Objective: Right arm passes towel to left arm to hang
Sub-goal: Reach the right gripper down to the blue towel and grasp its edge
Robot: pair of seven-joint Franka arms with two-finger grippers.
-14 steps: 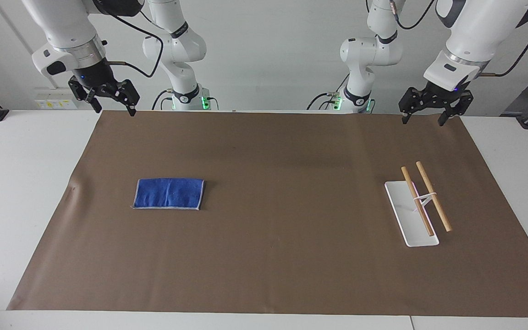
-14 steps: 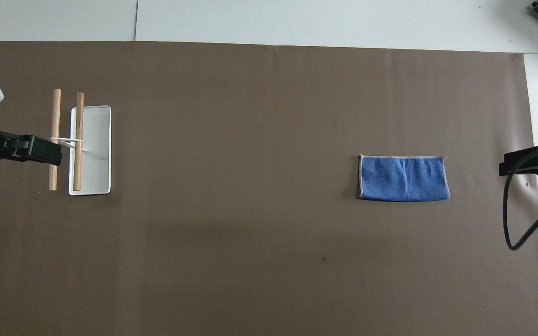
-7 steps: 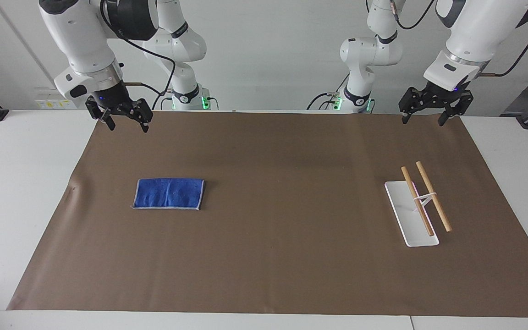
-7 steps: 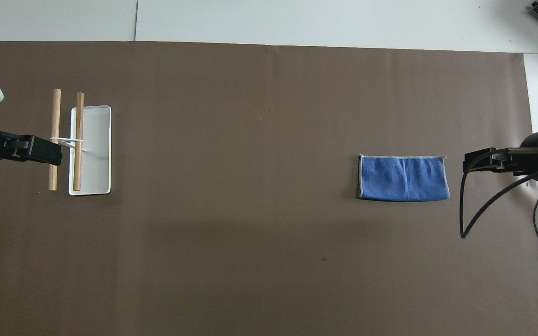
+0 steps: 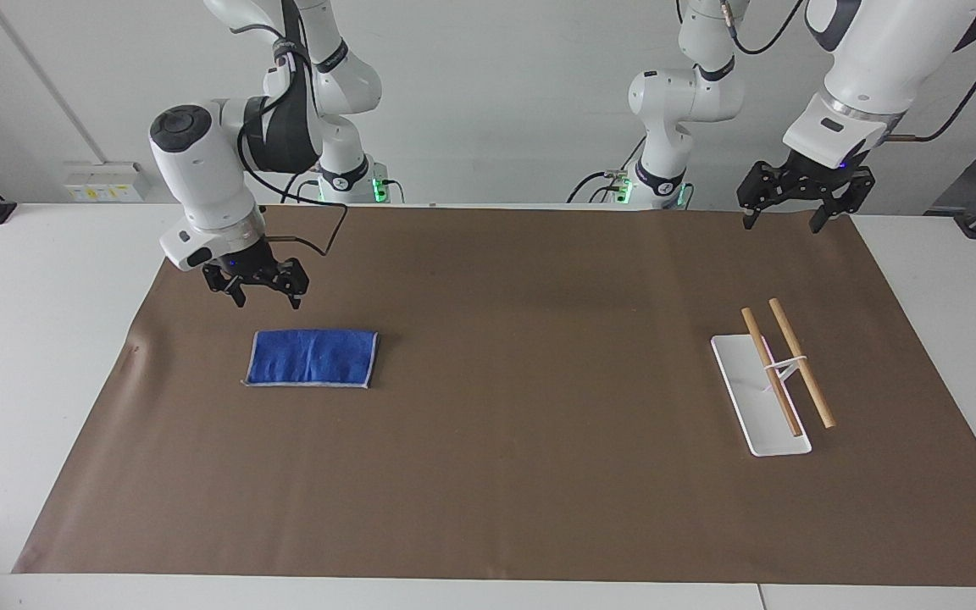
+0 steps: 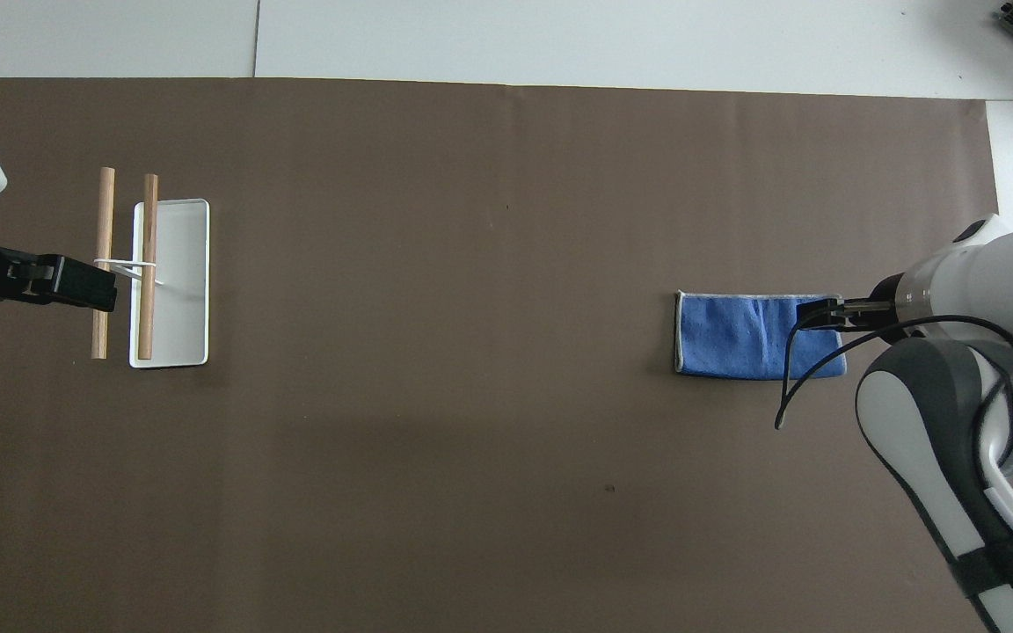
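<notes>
The towel (image 6: 735, 338) is lying flat and folded, so my right gripper will pinch it near its middle next.
The blue towel (image 5: 312, 357) lies flat and folded on the brown sheet (image 5: 505, 424) toward the right arm's end of the table; it also shows in the overhead view (image 6: 748, 335). My right gripper (image 5: 268, 298) is open and empty, in the air over the towel's end toward the right arm's side; in the overhead view (image 6: 823, 315) it covers that end. My left gripper (image 5: 780, 223) is open and empty, and waits high over the sheet's edge near its base; in the overhead view (image 6: 76, 283) it sits beside the rods.
A white tray rack (image 5: 757, 407) with two wooden rods (image 5: 800, 360) stands toward the left arm's end of the table, seen in the overhead view too (image 6: 171, 281). A black cable loops from the right wrist.
My right arm has swung down and forward from above the table's near edge to just over the towel's end. The towel, the rack and the left arm have not moved.
</notes>
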